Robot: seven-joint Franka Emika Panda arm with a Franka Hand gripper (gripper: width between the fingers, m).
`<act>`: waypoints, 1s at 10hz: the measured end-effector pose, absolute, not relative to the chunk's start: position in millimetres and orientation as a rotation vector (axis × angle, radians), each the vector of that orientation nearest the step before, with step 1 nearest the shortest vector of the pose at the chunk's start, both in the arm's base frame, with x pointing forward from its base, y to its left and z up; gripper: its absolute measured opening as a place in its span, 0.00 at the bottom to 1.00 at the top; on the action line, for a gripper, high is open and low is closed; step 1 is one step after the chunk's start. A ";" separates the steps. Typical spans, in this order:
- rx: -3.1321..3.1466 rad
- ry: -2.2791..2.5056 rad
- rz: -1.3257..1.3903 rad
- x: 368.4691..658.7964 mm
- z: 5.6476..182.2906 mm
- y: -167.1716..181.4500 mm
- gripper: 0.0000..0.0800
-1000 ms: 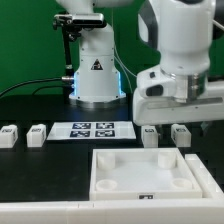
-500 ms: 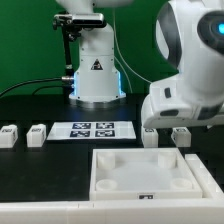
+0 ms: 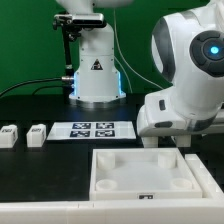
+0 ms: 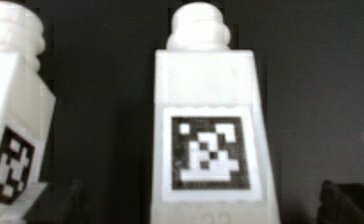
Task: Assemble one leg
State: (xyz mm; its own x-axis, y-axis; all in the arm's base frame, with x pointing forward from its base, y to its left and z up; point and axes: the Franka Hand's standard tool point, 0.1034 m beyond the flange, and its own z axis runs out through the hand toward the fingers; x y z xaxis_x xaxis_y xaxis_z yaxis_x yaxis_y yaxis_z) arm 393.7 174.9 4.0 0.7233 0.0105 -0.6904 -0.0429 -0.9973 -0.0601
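Note:
My gripper closes on the tagged leg [image 4: 211,185] now, since its fingers stand on either side of the leg in the wrist view.
In the wrist view a white leg [image 4: 205,120] with a black-and-white tag on its face fills the middle. A second leg [image 4: 10,110] lies beside it. My gripper [image 4: 188,208] is open, and its dark fingertips [image 4: 353,200] stand on either side of the middle leg with gaps, not touching it. In the exterior view the arm's white hand [image 3: 175,110] hangs low at the right and hides the upper parts of the legs under it. Two more legs [image 3: 10,135] [image 3: 37,134] lie at the exterior view's left.
The large white panel [image 3: 145,172] with corner recesses lies in front, close to the hand. The marker board [image 3: 92,130] lies in the middle, in front of the robot base [image 3: 97,75].
The arm has come down and turned over the two legs at the exterior view's right, which now lie hidden behind the hand.

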 end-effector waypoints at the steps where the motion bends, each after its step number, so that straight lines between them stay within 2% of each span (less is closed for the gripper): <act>1: -2.848 0.029 1.146 392.0 3.2 174.0 0.81; 3: -2.848 0.029 1.148 391.4 3.0 173.7 0.78; 5: -2.848 0.029 1.148 391.6 3.0 173.7 0.36; 10: -2.849 0.029 1.142 393.9 4.9 174.1 0.36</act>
